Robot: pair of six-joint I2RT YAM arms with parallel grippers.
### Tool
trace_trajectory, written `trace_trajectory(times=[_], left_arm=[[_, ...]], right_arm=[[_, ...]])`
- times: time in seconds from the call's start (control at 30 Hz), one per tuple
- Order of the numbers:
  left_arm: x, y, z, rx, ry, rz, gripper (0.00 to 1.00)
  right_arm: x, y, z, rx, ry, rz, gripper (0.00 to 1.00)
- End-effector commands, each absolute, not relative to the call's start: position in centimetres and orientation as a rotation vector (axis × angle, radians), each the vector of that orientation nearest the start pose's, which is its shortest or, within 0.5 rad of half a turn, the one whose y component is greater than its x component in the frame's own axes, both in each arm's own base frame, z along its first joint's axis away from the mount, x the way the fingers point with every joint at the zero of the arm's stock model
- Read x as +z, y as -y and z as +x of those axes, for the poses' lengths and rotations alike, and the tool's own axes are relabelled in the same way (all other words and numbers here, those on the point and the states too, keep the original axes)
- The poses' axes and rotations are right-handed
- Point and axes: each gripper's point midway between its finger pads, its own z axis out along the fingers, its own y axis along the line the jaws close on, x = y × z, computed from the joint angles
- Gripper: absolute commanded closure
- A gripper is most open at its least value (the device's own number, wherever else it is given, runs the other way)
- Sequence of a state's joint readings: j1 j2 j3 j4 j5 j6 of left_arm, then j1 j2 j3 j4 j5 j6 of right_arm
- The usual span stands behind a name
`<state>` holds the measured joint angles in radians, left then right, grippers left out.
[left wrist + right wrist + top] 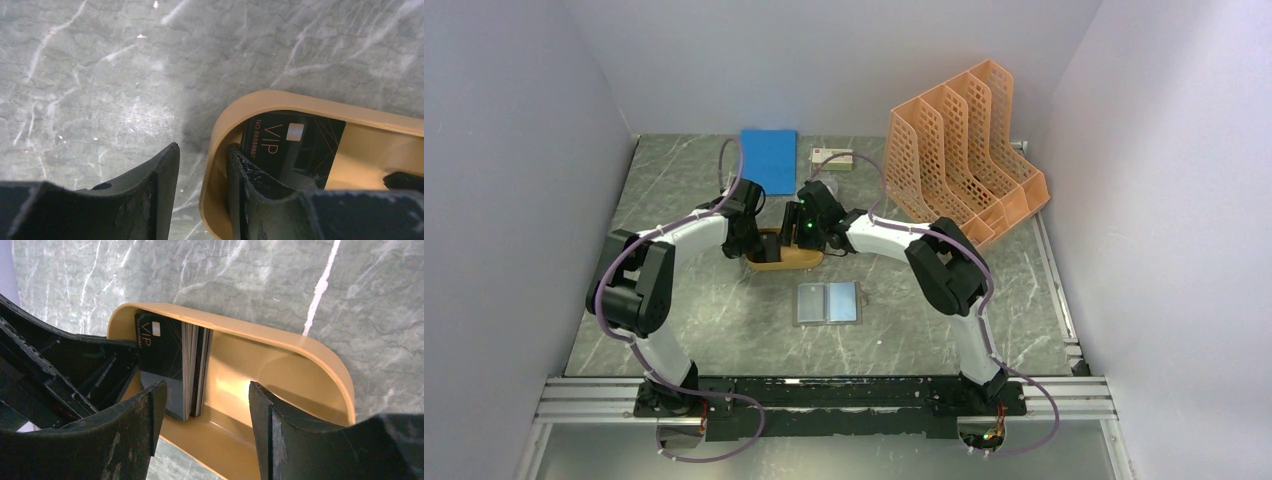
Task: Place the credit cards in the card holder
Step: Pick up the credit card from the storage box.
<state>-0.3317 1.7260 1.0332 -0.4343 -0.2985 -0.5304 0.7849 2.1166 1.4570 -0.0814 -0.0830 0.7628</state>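
Note:
My right gripper grabs the black VIP card's exposed top edge (771,246) next, so the opposite end stays free to slide into the card holder (828,303).
Several black credit cards (192,365) stand on edge as a stack in the left end of an orange oval tray (280,336). The front card (295,142) reads VIP. My right gripper (205,392) is open above the tray, with the stack between its jaws and nearer the left finger. My left gripper (202,150) is open and straddles the tray's end wall (220,150): one finger (162,185) is outside, the other (245,185) is inside against the cards. The card holder (828,303), grey and pale blue, lies open on the table in front of the tray (789,262), apart from both grippers.
An orange perforated file rack (964,165) stands at the back right. A bright blue notebook (769,160) and a small box (832,160) lie at the back. Both arms meet over the tray at mid-table.

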Motion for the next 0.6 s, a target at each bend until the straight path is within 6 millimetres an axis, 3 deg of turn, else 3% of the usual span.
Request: trace_trajectory(times=[0.0,0.3,0.57], left_arm=[[2.4,10.4,35.8,-0.005,-2.603,-0.301,0.56],[2.1,10.2,35.5,0.006,-2.615,-0.318,0.56],[1.7,9.6,35.0,0.052,-2.628,-0.342,0.56]], right_arm=[[4.2,-42.5,35.8,0.847,-2.495,-0.098,0.35],[3.1,-42.9,35.5,0.864,-2.531,-0.124,0.37],[2.0,-42.9,34.8,0.887,-2.557,-0.132,0.58]])
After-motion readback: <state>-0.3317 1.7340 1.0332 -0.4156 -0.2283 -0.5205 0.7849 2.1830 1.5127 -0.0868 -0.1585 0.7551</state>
